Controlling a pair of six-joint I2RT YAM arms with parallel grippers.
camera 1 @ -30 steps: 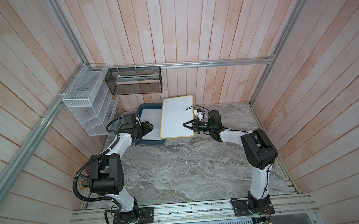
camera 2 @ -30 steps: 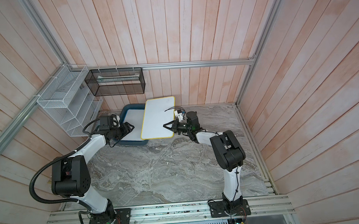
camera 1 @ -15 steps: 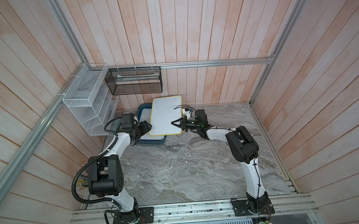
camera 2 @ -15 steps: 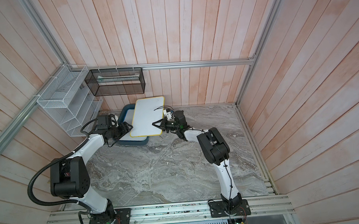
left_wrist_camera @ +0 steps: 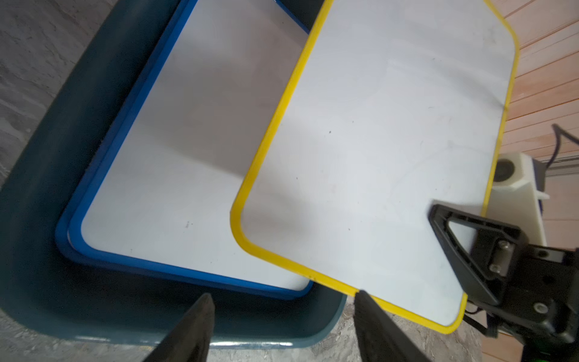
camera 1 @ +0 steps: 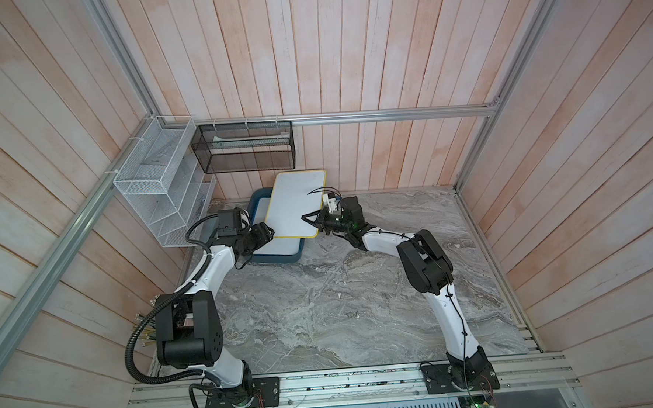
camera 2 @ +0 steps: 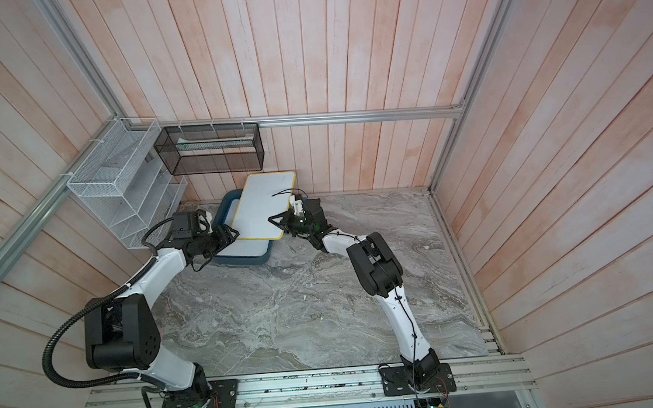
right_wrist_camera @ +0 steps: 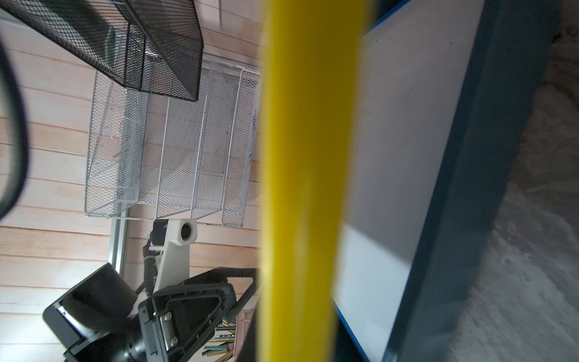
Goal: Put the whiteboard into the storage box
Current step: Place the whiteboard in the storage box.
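I should move the yellow-framed whiteboard about 9 cm across toward my left gripper, over the box, and about 4 cm down with my right gripper before I let go of it. Its held edge hangs beyond the box's rim, so the whiteboard would fall crooked across the box's rim if I opened now.
The yellow-framed whiteboard hangs tilted over the dark teal storage box. My right gripper is shut on the whiteboard's right edge, near a front corner. A blue-framed whiteboard lies flat inside the box. My left gripper is open at the box's front rim, one finger close under the yellow frame, holding nothing. In the right wrist view the yellow frame fills the centre and hides the jaws.
A black mesh basket hangs on the back wall just above the box. A white wire rack is fixed to the left wall beside it. Wooden walls close in on the box's back and left; the marble tabletop stretches forward and right.
My right arm has carried the yellow-framed whiteboard leftward, from beside the box to over it. The left gripper has stayed open at the box's front.
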